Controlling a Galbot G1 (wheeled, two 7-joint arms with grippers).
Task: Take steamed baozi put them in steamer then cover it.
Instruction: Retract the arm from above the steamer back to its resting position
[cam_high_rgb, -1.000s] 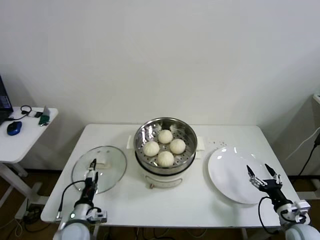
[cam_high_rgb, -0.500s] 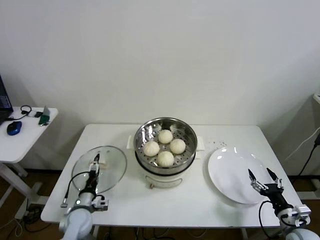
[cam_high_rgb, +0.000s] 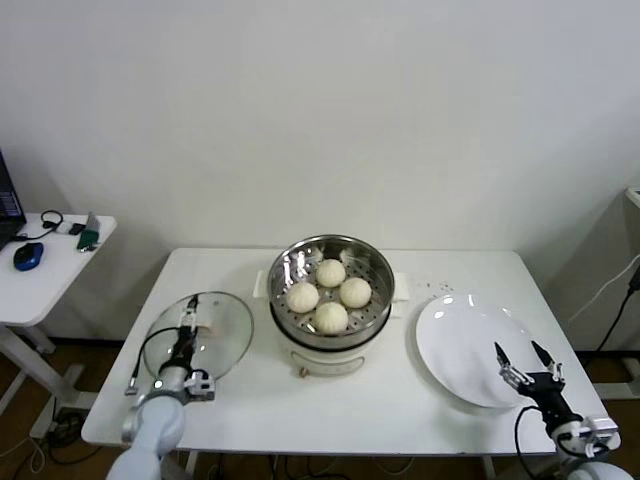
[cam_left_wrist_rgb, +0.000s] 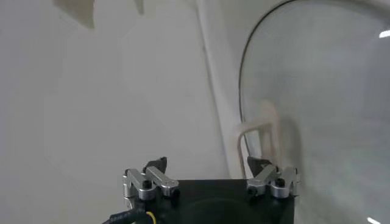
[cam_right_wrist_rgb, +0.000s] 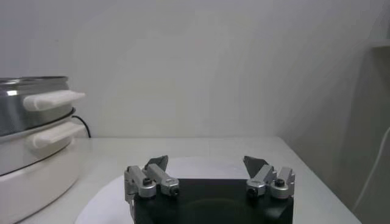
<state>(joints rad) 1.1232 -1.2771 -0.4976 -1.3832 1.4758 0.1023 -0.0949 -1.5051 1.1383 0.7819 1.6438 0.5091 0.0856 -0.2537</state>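
The steamer full of baozi needs to be covered. My left gripper should next pick up the glass cover by its white handle (cam_high_rgb: 204, 329) to cover it.
Several off-white steamed baozi (cam_high_rgb: 331, 317) sit inside the shiny steamer (cam_high_rgb: 290, 262) at the table's middle; its side also shows in the right wrist view (cam_right_wrist_rgb: 27, 97). The glass cover (cam_high_rgb: 225, 335) lies flat on the table to the steamer's left. My left gripper (cam_high_rgb: 186, 322) hovers open over the cover, beside its handle. In the left wrist view the left gripper (cam_left_wrist_rgb: 208, 163) holds nothing, with the cover's white handle (cam_left_wrist_rgb: 262, 131) just ahead of one finger. My right gripper (cam_high_rgb: 522, 362) stands open and holds nothing at the table's front right; the right wrist view (cam_right_wrist_rgb: 206, 162) shows this too.
A white plate (cam_high_rgb: 460, 340) lies right of the steamer, under the right gripper's tips, and shows in the right wrist view (cam_right_wrist_rgb: 201, 167). A small side table (cam_high_rgb: 50, 265) with a mouse and oddments stands far left. The wall runs close behind the table.
My left gripper has crept farther over the cover toward its handle. My right gripper has drawn back a little toward the table's front edge. The baozi and the cover stay put.
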